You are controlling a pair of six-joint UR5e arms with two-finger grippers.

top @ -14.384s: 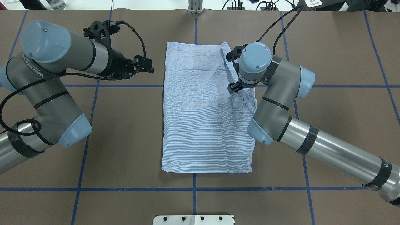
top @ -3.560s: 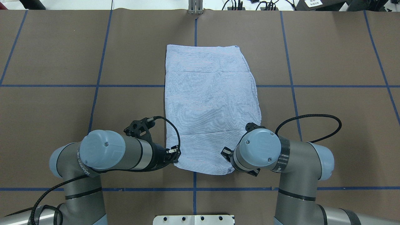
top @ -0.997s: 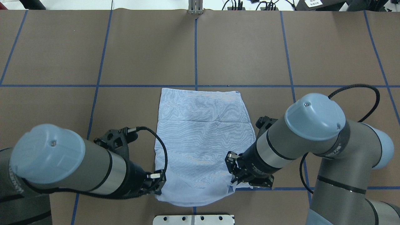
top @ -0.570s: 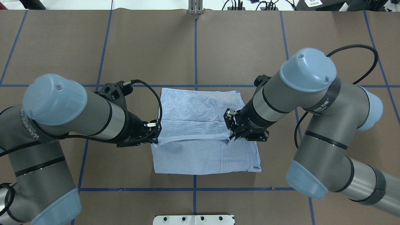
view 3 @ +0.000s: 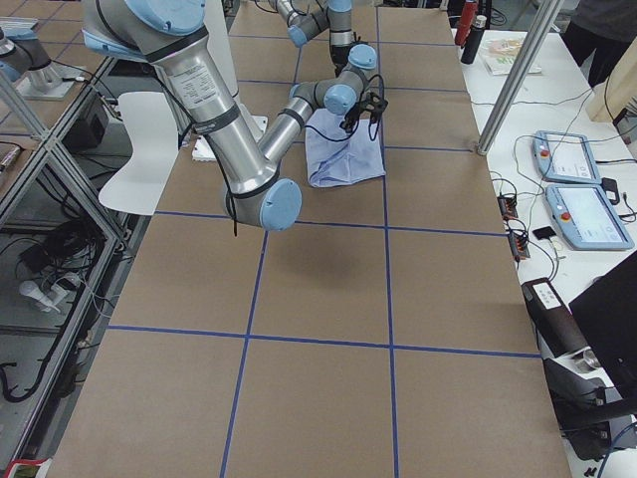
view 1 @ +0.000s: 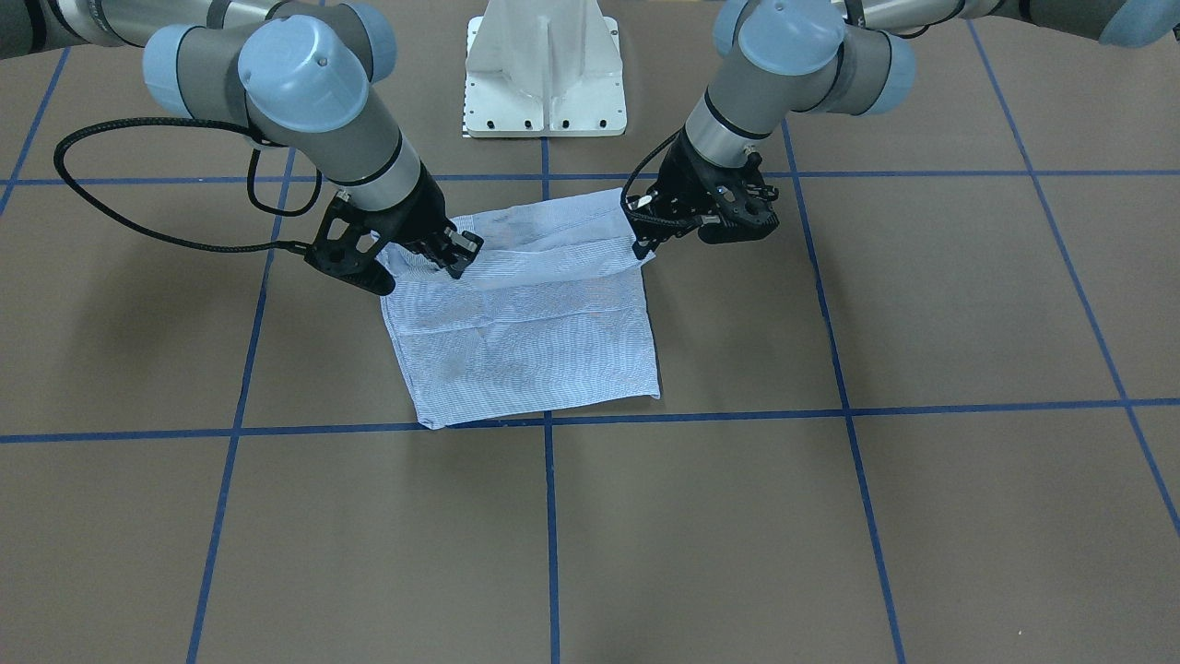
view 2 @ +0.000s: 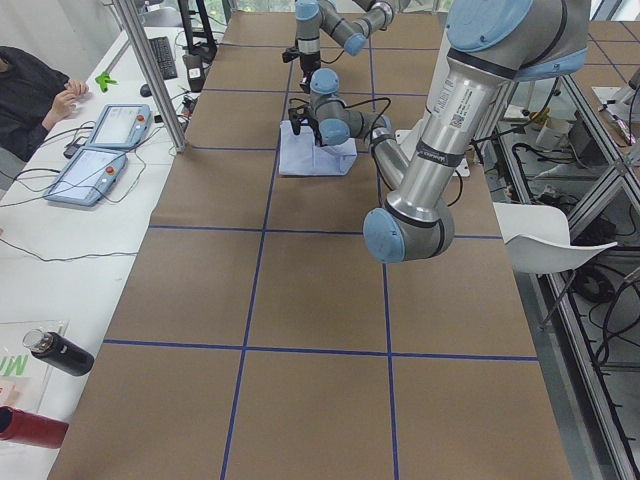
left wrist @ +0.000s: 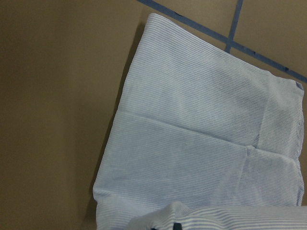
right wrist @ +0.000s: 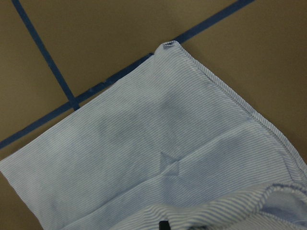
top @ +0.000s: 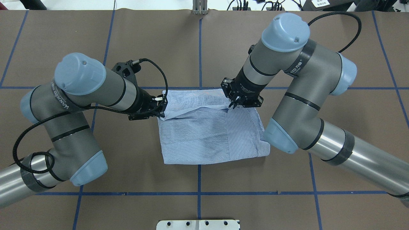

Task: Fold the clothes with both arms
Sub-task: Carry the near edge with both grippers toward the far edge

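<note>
I should keep hold of the shirt's corner, lower it about 8 cm and carry it about 5 cm toward the lower layer's far edge [view 1: 553, 409], and only then open my left gripper, because the shirt's lifted edge [view 1: 553, 278] still hangs short of the layer's far edge.
The blue-and-white striped shirt [top: 211, 134] lies folded in a rectangle at the table's middle, and also shows in the front view [view 1: 535, 341]. My left gripper [top: 161, 111] is shut on the left corner of the shirt's lifted edge and holds it above the lower layer; in the front view it [view 1: 641, 242] is on the right. My right gripper [top: 232, 103] is shut on the right corner of the same edge; in the front view it [view 1: 456, 263] is on the left. Both wrist views look down on the flat lower layer [left wrist: 206, 143] [right wrist: 158, 158]. Collar and buttons are hidden.
The brown table cover [top: 127, 159] carries a grid of blue tape lines. The white pedestal base [view 1: 546, 74] stands at the near edge. A side bench holds control tablets [view 2: 100, 150] and bottles [view 2: 55, 352]. An operator sits beside it.
Both grippers have carried the shirt's near edge away from the robot, over the lower layer toward the far edge. The folded-over part now covers more of the shirt.
</note>
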